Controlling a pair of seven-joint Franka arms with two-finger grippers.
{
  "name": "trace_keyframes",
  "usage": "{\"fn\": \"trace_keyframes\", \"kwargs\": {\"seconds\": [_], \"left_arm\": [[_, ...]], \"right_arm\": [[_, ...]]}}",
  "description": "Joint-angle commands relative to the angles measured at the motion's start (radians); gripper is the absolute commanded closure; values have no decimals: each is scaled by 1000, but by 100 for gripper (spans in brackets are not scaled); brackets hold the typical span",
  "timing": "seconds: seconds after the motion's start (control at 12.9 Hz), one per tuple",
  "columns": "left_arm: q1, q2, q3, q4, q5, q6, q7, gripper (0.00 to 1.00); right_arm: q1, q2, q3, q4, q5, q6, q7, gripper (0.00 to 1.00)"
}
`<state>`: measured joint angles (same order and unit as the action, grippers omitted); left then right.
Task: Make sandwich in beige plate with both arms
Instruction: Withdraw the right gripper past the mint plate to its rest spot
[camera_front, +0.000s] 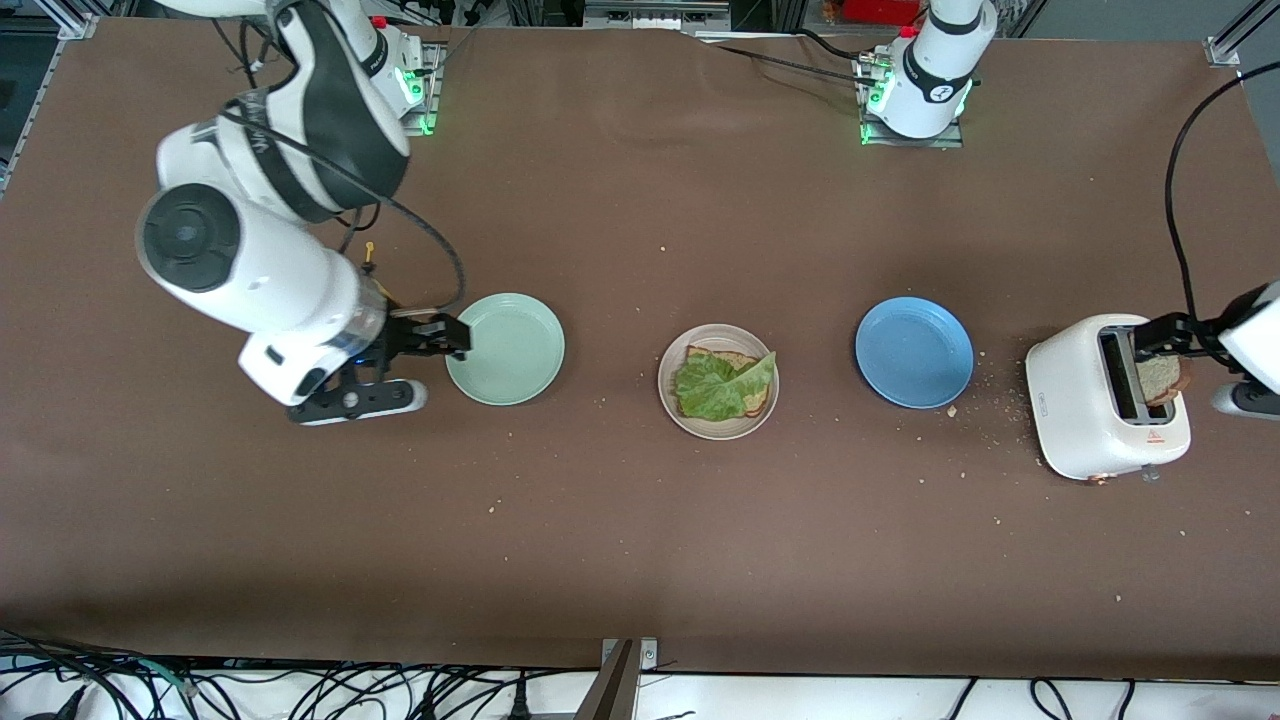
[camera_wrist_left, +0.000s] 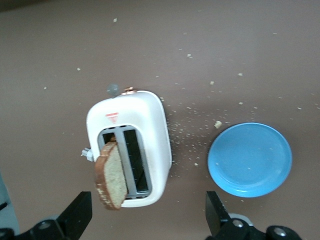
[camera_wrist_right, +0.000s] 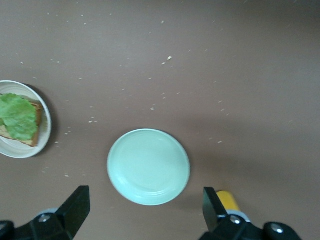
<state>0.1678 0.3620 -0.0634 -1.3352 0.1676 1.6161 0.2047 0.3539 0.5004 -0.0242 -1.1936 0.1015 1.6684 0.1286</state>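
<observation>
The bread slice should top the sandwich (camera_front: 720, 382), so my left gripper should next grab its crust edge sticking out of the toaster.
The beige plate (camera_front: 668, 386) sits mid-table and holds one slice of brown bread (camera_front: 742, 361) with a green lettuce leaf (camera_front: 712, 390) on top. It also shows in the right wrist view (camera_wrist_right: 44, 131). A second bread slice (camera_front: 1160, 378) stands tilted out of a slot of the white toaster (camera_front: 1085, 405); it shows in the left wrist view (camera_wrist_left: 112, 176) too. My left gripper (camera_front: 1164, 337) (camera_wrist_left: 147, 217) is open over the toaster, the slice just inside one finger. My right gripper (camera_front: 450, 338) (camera_wrist_right: 145, 212) is open and empty over the edge of the mint-green plate (camera_front: 508, 349).
A blue plate (camera_front: 913, 352) lies between the beige plate and the toaster. Crumbs are scattered around the toaster. The left arm's black cord (camera_front: 1180, 200) runs toward the arm's end. A small yellow object (camera_front: 369, 252) lies near the right arm.
</observation>
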Motion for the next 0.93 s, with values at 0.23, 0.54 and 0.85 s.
{"fn": "trace_keyframes", "kwargs": {"seconds": [0.23, 0.54, 0.85], "left_arm": [[111, 67, -9, -41, 4, 103, 10, 0], [163, 45, -10, -177, -8, 166, 10, 0], [180, 41, -10, -243, -11, 215, 7, 23]], "right_arm": [[11, -56, -94, -27, -16, -41, -135, 0], [11, -75, -146, -26, -17, -108, -132, 0], [2, -95, -169, -26, -43, -108, -130, 1]]}}
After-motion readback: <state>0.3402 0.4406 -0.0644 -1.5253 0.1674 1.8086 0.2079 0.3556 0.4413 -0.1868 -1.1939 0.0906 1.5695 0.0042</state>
